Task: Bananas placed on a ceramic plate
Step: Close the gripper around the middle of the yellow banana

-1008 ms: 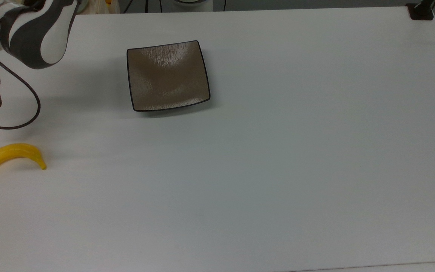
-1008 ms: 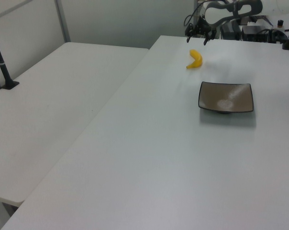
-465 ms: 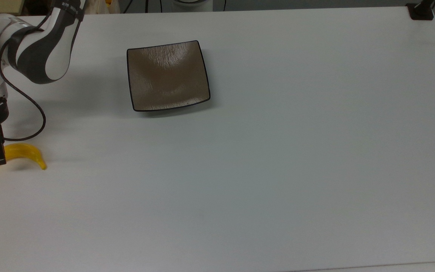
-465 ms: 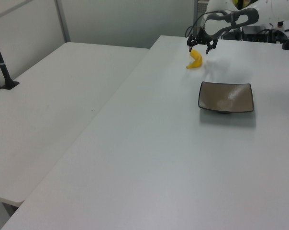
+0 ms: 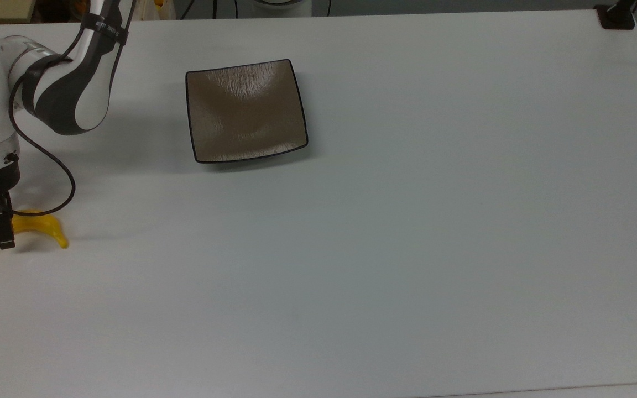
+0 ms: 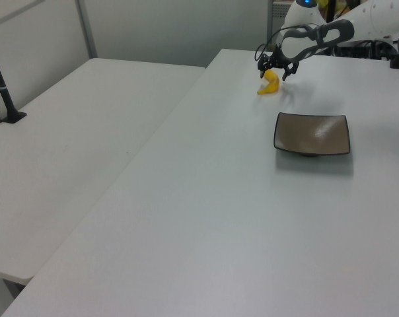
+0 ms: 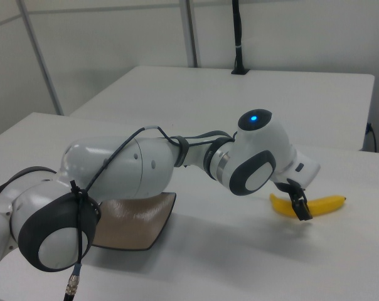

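My gripper takes hold of the banana around its middle [image 6: 272, 80] next, since the banana's ends are slim.
The yellow banana [image 5: 39, 225] lies on the white table at the top view's left edge, its thicker end running off the picture. My gripper [image 5: 1, 235] has come down over its middle, open, with one finger on each side of the banana [image 6: 271, 82] in the left view. One black fingertip [image 7: 301, 209] stands in front of the banana [image 7: 321, 203] in the right view. The square brown plate [image 5: 245, 110] with a black rim sits bare, well apart towards the top view's upper middle. The plate [image 6: 312, 134] lies near the left view's right edge. My arm partly hides the plate [image 7: 136, 219] in the right view.
A black cable loops from my wrist [image 5: 53, 188] just above the banana. A black clamp [image 5: 617, 16] sits at the table's far right corner in the top view. A second white table [image 6: 80, 139] with a black post [image 6: 2, 86] stands alongside.
My gripper has dropped lower and shifted slightly right in the top view, ending astride the banana. The banana and plate have not moved.
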`<state>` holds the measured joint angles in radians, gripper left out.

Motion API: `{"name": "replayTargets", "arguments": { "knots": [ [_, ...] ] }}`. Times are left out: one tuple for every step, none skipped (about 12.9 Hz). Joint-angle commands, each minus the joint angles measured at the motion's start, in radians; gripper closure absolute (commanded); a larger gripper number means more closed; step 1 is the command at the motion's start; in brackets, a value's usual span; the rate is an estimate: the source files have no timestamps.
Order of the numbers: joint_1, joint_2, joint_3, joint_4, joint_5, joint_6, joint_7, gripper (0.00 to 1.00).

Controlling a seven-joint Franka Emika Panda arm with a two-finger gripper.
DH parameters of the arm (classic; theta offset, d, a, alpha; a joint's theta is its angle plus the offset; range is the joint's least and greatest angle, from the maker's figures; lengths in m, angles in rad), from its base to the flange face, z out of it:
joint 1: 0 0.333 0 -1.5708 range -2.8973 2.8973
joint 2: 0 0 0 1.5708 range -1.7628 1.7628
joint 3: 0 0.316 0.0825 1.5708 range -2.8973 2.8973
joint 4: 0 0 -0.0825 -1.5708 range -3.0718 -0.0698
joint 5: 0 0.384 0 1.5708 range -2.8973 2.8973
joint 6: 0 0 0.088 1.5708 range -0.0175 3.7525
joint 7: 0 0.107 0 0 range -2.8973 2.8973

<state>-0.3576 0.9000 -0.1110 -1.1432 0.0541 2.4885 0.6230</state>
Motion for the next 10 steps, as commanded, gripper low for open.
{"name": "replayTargets", "arguments": {
  "knots": [
    [0.012, -0.013, -0.015, -0.024, -0.019, 0.029, 0.014, 0.26],
    [0.014, -0.013, -0.015, -0.024, -0.023, 0.027, 0.014, 0.37],
    [0.012, -0.013, -0.015, -0.024, -0.025, 0.027, 0.006, 0.51],
    [0.014, -0.013, -0.015, -0.024, -0.026, 0.027, 0.004, 0.62],
    [0.016, -0.013, -0.015, -0.024, -0.036, 0.027, 0.000, 0.78],
    [0.016, -0.013, -0.015, -0.026, -0.045, 0.027, -0.008, 0.94],
    [0.016, -0.015, -0.015, -0.026, -0.045, 0.026, -0.008, 1.00],
    [0.016, -0.018, -0.013, -0.026, -0.043, 0.024, -0.008, 1.00],
    [0.016, -0.021, -0.013, -0.026, -0.043, 0.018, -0.008, 1.00],
    [0.019, -0.038, -0.013, -0.027, -0.045, 0.013, -0.009, 1.00]
  ]
}}
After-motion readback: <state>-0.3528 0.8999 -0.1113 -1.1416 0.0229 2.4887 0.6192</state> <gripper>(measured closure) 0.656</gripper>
